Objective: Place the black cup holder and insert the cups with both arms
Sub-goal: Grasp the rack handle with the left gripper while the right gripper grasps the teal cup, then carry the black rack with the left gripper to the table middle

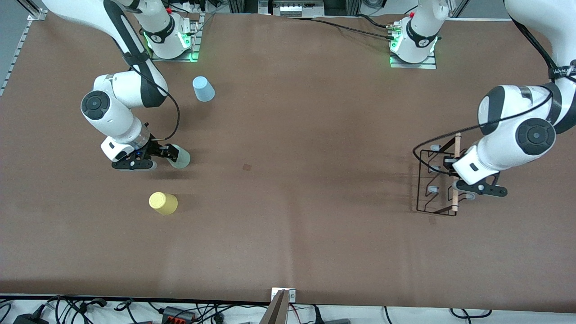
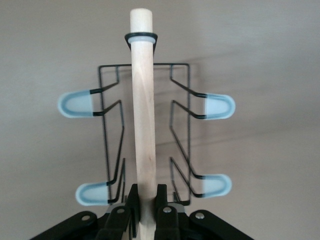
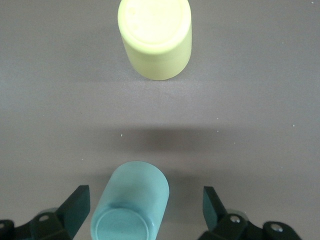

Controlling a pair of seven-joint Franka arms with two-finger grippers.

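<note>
The mint green cup needs to go into the black cup holder (image 1: pixel 432 182), so my right gripper should grab it by its side (image 1: pixel 181 156) next.
The black cup holder (image 1: pixel 432 182) is at the left arm's end of the table, its wooden rod (image 1: pixel 456 155) along the top. My left gripper (image 1: pixel 453 174) is shut on that rod (image 2: pixel 144 125), one fingertip on each side (image 2: pixel 146 207). Pale blue prong tips (image 2: pixel 75 105) stick out on both sides. The mint green cup (image 1: pixel 182 158) stands upside down at the right arm's end. My right gripper (image 1: pixel 172 154) is open around it, with the cup (image 3: pixel 132 200) between the fingers (image 3: pixel 75 207) and touching neither. The yellow cup (image 1: pixel 163 203) (image 3: pixel 155 37) and the light blue cup (image 1: pixel 203 88) stand upside down.
The yellow cup is nearer to the front camera than the mint cup, and the light blue cup is farther from it, close to the right arm's base (image 1: pixel 168 42). A brown mat (image 1: pixel 288 189) covers the table. Cables lie along the table's front edge (image 1: pixel 180 310).
</note>
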